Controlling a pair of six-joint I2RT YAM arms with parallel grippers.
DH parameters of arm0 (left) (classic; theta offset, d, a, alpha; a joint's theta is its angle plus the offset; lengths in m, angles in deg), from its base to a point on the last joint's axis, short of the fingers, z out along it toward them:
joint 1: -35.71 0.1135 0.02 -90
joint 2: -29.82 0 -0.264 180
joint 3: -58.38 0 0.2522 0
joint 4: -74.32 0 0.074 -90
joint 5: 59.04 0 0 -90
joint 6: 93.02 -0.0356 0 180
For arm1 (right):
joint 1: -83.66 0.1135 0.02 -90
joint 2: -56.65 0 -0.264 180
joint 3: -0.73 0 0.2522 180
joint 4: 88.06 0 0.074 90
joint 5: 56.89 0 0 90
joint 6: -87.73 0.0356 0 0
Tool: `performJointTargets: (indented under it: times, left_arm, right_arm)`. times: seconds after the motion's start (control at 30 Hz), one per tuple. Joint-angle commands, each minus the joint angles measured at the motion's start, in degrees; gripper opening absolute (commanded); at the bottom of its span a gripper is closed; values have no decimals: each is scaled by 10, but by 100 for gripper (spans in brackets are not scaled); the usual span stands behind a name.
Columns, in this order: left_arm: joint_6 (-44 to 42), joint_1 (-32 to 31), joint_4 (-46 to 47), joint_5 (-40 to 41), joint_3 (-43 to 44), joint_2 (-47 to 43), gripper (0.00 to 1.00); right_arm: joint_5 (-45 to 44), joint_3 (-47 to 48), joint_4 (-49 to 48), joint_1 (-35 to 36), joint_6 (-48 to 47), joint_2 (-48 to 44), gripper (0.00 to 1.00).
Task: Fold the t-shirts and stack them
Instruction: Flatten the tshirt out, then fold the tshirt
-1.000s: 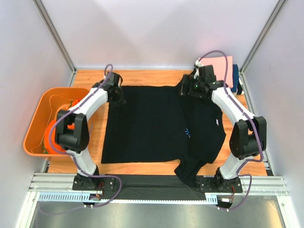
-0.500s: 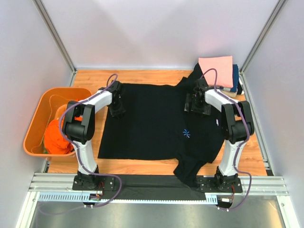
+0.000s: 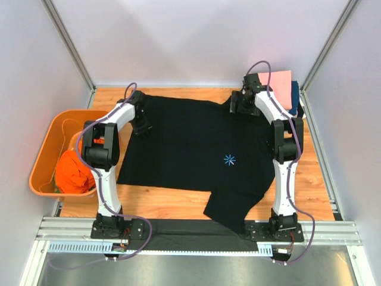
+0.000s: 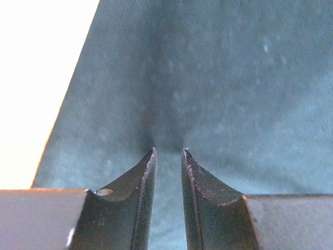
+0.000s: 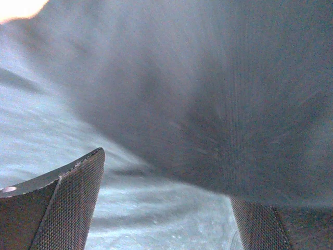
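I need to grab the near side of the black t-shirt by the hanging sleeve (image 3: pixel 218 196) with my right gripper next. Then I will fold that side over the middle of the t-shirt.
A black t-shirt (image 3: pixel 190 149) with a small light-blue starburst (image 3: pixel 229 159) lies spread on the wooden table (image 3: pixel 312 185). One sleeve hangs towards the near edge. My left gripper (image 3: pixel 143 124) sits on the shirt's far left part. In the left wrist view its fingers (image 4: pixel 168 152) are almost closed, resting on the black cloth (image 4: pixel 218 83). My right gripper (image 3: pixel 237 107) is at the shirt's far right corner. In the right wrist view its fingers (image 5: pixel 166 174) stand wide apart, with a fold of black cloth (image 5: pixel 218 104) lying over the right one.
A folded pink shirt (image 3: pixel 280 80) lies on a navy one (image 3: pixel 295 95) at the far right corner. An orange tub (image 3: pixel 43 156) at the left holds an orange shirt (image 3: pixel 72 173). Frame posts and white walls close in the table.
Both grippers moved towards the far edge, and the black shirt slid with them, away from the near edge and slightly left. The right arm is now stretched out.
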Motion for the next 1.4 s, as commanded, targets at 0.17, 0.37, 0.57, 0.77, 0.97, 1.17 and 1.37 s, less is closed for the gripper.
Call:
performJointTargets:
  times: [0.17, 0.37, 0.57, 0.77, 0.97, 1.17, 1.37]
  left_arm:
    - [22, -34, -16, -20, -103, -249, 37]
    - [63, -33, -30, 51, -273, -462, 38]
    - [123, -21, -20, 44, -473, -649, 43]
    - [158, -27, 6, 7, -563, -669, 43]
    - [174, -55, 16, 46, -572, -576, 43]
    - [174, -54, 12, 89, -578, -556, 53]
    - [174, -52, 20, 101, -599, -544, 58]
  right_arm:
    - [19, -34, 14, 13, -34, -170, 93]
    - [-6, -285, 23, 60, 68, -415, 94]
    - [-16, -569, 4, 166, 246, -689, 94]
    - [-17, -775, 32, 319, 429, -888, 92]
    - [-34, -890, 74, 396, 524, -961, 91]
    - [-63, -925, 55, 499, 599, -933, 89]
    - [-65, -932, -20, 573, 617, -789, 79]
